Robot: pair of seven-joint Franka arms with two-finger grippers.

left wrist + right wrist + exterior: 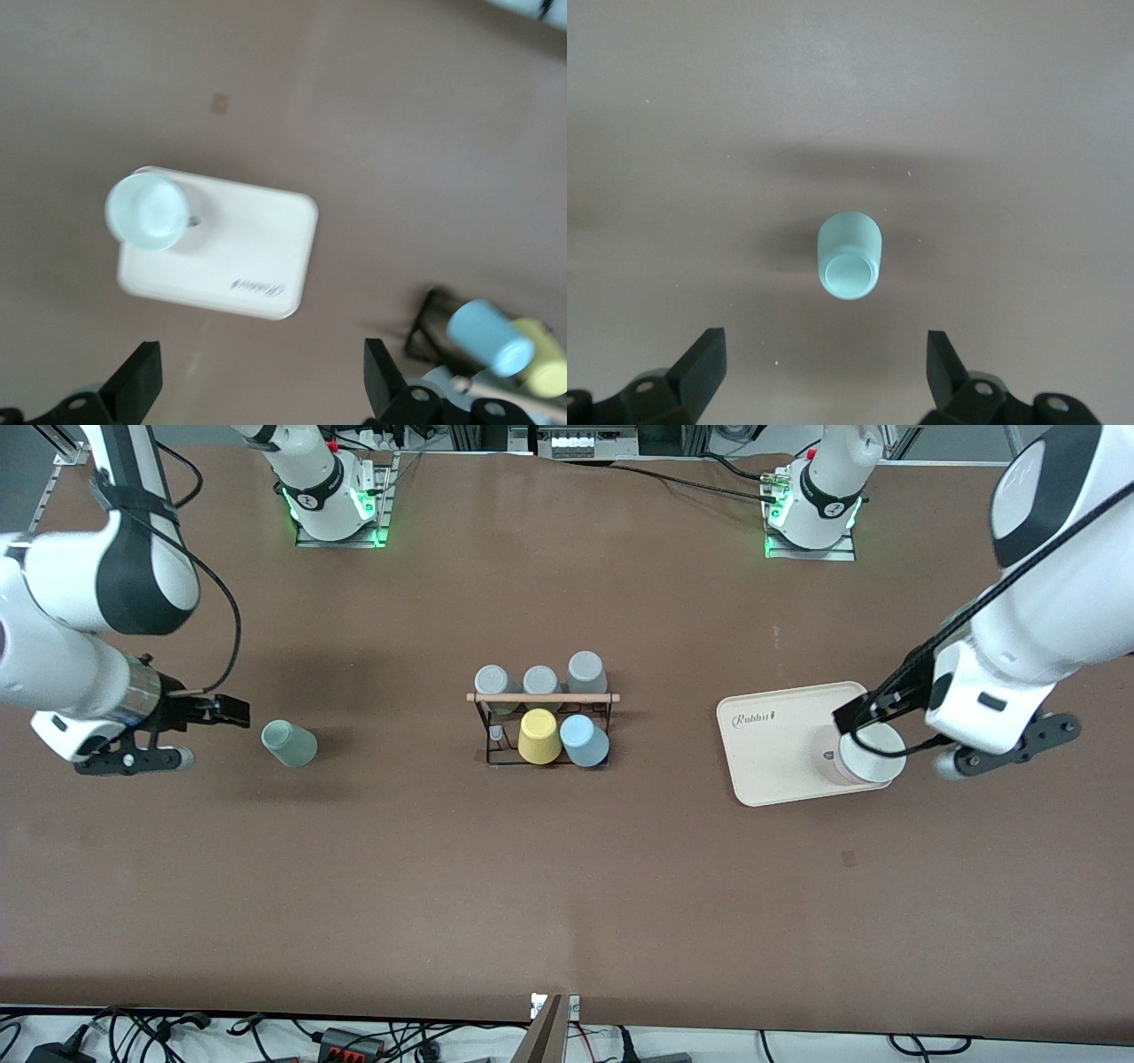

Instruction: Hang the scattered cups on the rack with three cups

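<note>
The pale sage green cup needs to hang on the rack point(542, 700) with the others. My right gripper should next grab the pale sage green cup's body point(288, 742) for that.
A pale sage green cup point(289, 743) sits on the table toward the right arm's end; it also shows in the right wrist view point(850, 257). My right gripper point(205, 733) is open beside it, apart from it, and empty point(824, 376). The black wire rack with a wooden rod point(542, 698) stands mid-table. A light blue cup point(585, 741) hangs on its nearer side next to a yellow cup point(539, 737). The left wrist view shows the light blue cup point(490, 336) too. My left gripper point(895, 742) is open and empty point(261, 390), over the tray's edge.
Three grey cups point(540, 680) hang on the rack's farther side. A cream tray point(771, 735) toward the left arm's end holds a wider white cup point(873, 757), which also shows in the left wrist view point(146, 211). Cables lie along the table's near edge.
</note>
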